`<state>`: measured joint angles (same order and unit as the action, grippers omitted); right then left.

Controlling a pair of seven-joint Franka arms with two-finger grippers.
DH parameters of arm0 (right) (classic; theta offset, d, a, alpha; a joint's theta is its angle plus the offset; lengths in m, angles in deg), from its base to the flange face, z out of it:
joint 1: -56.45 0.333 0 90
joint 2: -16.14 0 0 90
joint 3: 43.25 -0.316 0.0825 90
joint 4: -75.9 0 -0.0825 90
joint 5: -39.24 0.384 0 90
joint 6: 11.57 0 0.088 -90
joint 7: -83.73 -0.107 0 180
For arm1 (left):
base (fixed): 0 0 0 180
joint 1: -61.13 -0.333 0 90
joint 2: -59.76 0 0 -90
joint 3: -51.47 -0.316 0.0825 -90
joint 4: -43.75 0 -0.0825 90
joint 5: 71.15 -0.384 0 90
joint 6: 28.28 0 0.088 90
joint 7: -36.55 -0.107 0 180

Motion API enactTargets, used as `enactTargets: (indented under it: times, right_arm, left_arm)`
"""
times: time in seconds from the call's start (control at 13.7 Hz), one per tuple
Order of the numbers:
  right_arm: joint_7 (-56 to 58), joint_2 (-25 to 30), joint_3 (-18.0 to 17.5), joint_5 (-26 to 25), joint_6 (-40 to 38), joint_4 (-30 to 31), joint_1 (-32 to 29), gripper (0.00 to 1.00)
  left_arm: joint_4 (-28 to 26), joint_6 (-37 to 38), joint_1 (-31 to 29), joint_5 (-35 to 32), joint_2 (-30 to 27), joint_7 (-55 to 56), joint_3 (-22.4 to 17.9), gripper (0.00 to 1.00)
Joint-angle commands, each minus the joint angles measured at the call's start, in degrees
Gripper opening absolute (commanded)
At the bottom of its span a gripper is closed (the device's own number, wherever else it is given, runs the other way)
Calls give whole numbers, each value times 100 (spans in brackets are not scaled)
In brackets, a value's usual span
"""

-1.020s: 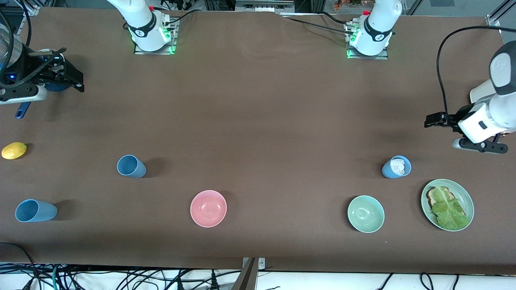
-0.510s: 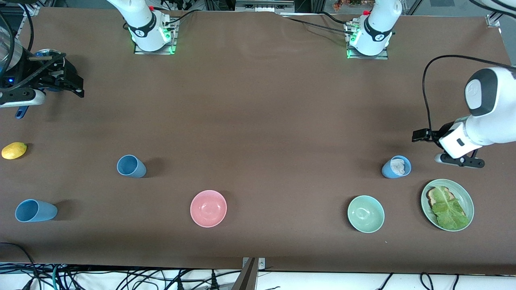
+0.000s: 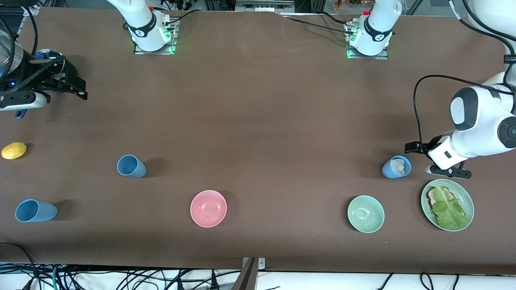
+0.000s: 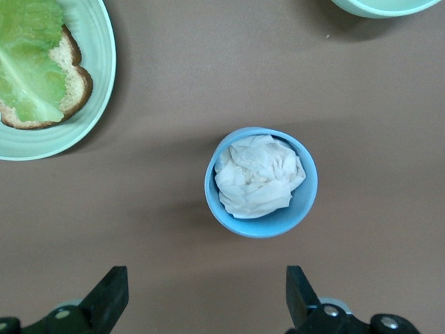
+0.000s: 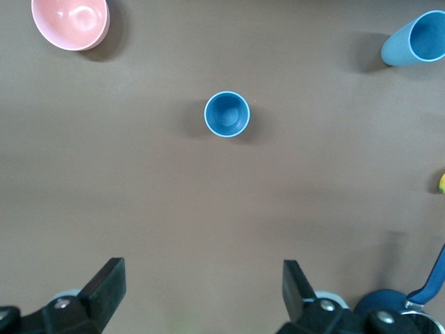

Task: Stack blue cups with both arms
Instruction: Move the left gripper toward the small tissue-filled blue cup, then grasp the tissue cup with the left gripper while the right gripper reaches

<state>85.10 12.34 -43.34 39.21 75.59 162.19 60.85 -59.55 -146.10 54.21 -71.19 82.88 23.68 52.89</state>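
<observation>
I should grab the cup holding crumpled white paper point(image 3: 398, 166) by its open rim point(image 3: 410, 167) with my left gripper next. Then the blue cups can be stacked.
Three blue cups stand on the brown table. One point(image 3: 131, 166) is nearer the right arm's end and shows in the right wrist view point(image 5: 227, 114). A second point(image 3: 34, 210) is nearer the front camera at that end point(image 5: 417, 38). The third point(image 3: 396, 167) holds crumpled white paper point(image 4: 257, 175). My left gripper point(image 3: 415, 147) is open and empty above the table, just beside this third cup; its own view point(image 4: 206, 299) shows the cup ahead of the fingers. My right gripper point(image 3: 75, 85) is open and empty point(image 5: 201, 292), high over the table's right-arm end.
A pink bowl point(image 3: 208, 208) and a mint-green bowl point(image 3: 365, 213) sit near the front edge. A green plate point(image 3: 470, 199) with bread and lettuce lies close to the third cup. A lemon point(image 3: 14, 150) and a dark-blue pot's handle point(image 3: 19, 114) are at the right arm's end.
My left arm has swung in and brought its open gripper close beside the cup with paper. My right gripper has shifted only slightly.
</observation>
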Motion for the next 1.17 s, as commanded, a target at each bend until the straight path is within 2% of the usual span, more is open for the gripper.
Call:
enactTargets:
  times: [0.0,0.29,0.87,1.09]
  right_arm:
    - [-31,-147,71,179,108,-33,-79,100]
    - [12,-629,71,117,529,-42,-185,100]
    - [697,-1861,89,135,1927,28,-448,100]
    - [733,-1976,89,135,2636,527,-475,100]
  left_arm:
    - [47,-241,-37,-67,174,-102,-9,100]
    - [47,-461,-37,-40,332,-102,-9,100]
    - [56,-1128,-20,-23,728,-102,-1,100]
    - [56,-1454,-2,-23,930,-102,-1,100]
